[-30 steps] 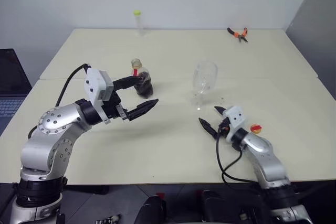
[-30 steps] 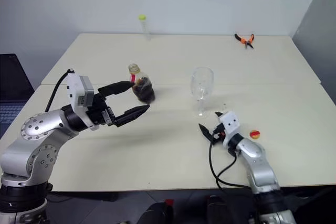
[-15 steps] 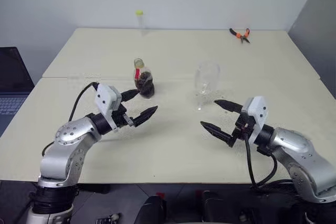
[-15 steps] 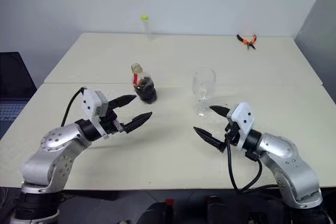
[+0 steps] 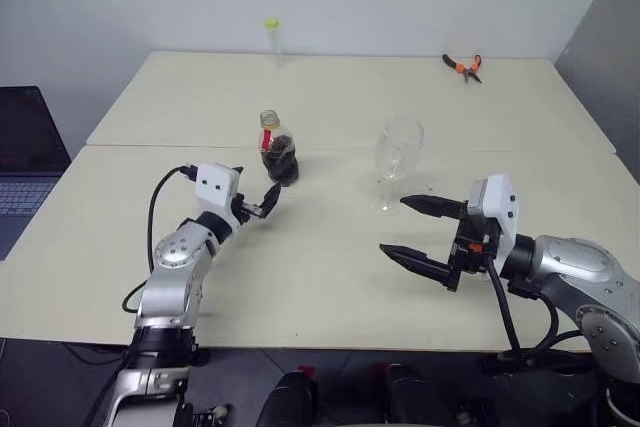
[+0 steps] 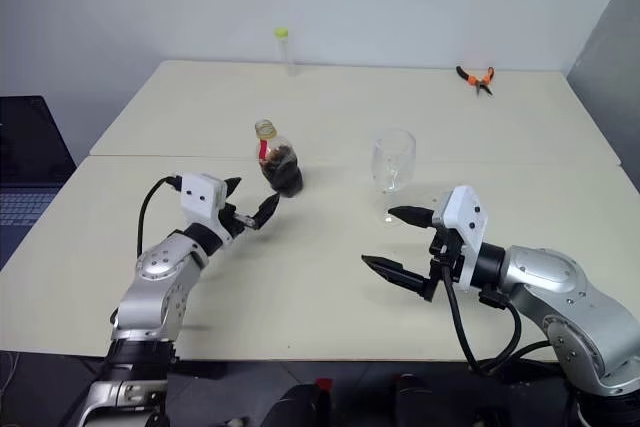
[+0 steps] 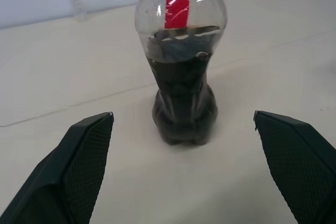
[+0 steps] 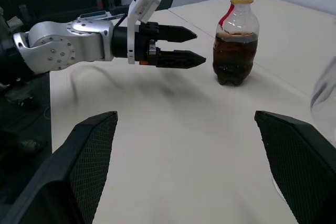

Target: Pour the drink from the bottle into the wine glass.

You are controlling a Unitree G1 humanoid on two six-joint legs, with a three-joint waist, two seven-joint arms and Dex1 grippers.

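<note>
Next, to pour from the bottle, my left gripper grabs its narrow waist (image 7: 182,86), since the bottle bulges round under its neck and draws in lower down.
The bottle (image 5: 277,152) stands upright left of the table's middle, clear with a red label strip and an uncapped neck. Its lower half holds the dark drink (image 7: 182,100). The empty wine glass (image 5: 397,161) stands upright to its right. My left gripper (image 5: 257,200) is open and level, just short of the bottle's near side, and the bottle stands centred beyond the gap between the fingers (image 7: 79,166). My right gripper (image 5: 395,226) hovers open and holds nothing, in front of the glass and a little to its right, pointing left.
Orange-handled pliers (image 5: 462,64) lie at the table's far right. A thin clear tube with a yellow-green top (image 5: 271,39) stands at the far edge. A laptop (image 5: 22,159) sits off the table's left side. A seam (image 5: 150,146) crosses the table behind the bottle.
My left gripper has sunk and reached forward, closer to the bottle. My right gripper has risen off the table and drawn back, now pointing left. Both stayed open.
</note>
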